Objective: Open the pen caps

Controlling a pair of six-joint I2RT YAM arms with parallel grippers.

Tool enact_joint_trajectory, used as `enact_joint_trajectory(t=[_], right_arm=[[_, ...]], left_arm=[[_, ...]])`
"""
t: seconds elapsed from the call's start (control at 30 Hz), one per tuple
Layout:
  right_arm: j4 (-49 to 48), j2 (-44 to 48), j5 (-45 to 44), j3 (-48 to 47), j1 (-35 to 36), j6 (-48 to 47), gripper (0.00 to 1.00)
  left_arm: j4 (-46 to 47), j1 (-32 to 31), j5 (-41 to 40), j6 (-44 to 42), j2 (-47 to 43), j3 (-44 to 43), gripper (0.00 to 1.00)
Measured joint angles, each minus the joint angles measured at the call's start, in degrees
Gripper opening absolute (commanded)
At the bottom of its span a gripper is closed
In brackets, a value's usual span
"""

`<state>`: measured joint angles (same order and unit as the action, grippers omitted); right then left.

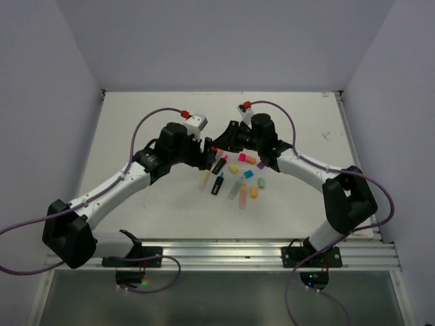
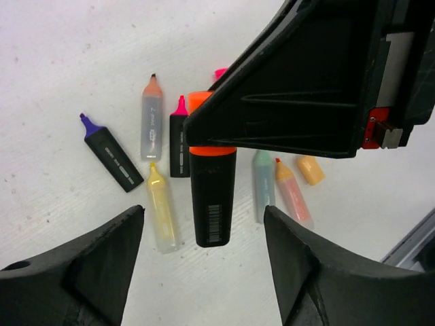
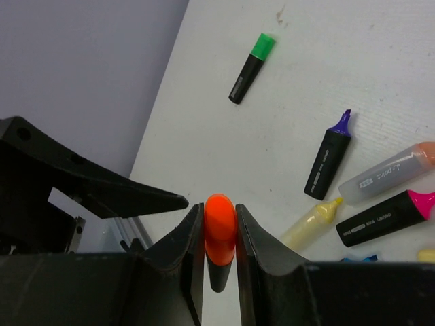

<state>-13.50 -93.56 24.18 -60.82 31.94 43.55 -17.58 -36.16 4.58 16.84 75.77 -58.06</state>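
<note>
My left gripper is to grip the pen's barcoded black body (image 3: 219, 276) next, so that my right gripper can open the orange cap (image 3: 219, 227).
My right gripper (image 3: 219, 212) is shut on the orange pen cap (image 3: 219, 227) of a black-bodied pen (image 2: 213, 197), which it holds above the table. The pen's barcoded body hangs between the fingers of my left gripper (image 2: 204, 212), which is open and touches neither side of it. In the top view both grippers meet over the back middle of the table, left (image 1: 207, 153) and right (image 1: 222, 142). Under them lie uncapped pens: purple-tipped (image 2: 112, 157), pink-tipped (image 2: 179, 142), peach (image 2: 151, 119), yellow (image 2: 162, 210) and mint (image 2: 263, 183). A green-capped pen (image 3: 248, 68) lies apart.
Loose caps are scattered on the white table (image 1: 136, 122) right of the pens: pink (image 1: 242, 157), yellow (image 1: 234, 168), teal (image 1: 248, 174), green (image 1: 261, 183), purple (image 1: 262, 166). Grey walls close the table at the back and sides. A metal rail (image 1: 224, 255) runs along the near edge.
</note>
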Motion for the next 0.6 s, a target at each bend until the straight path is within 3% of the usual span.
enact_joint_trajectory(t=[0.3, 0.6], right_arm=[[-3.5, 4.8, 6.9, 1.8, -2.0, -3.7, 0.0], [-12.8, 5.6, 16.3, 3.3, -2.8, -3.1, 0.0]], left_arm=[[7.8, 8.8, 17.3, 0.7, -4.1, 4.3, 0.69], [15.6, 9.1, 30.1, 2.0, -4.2, 6.8, 0.55]])
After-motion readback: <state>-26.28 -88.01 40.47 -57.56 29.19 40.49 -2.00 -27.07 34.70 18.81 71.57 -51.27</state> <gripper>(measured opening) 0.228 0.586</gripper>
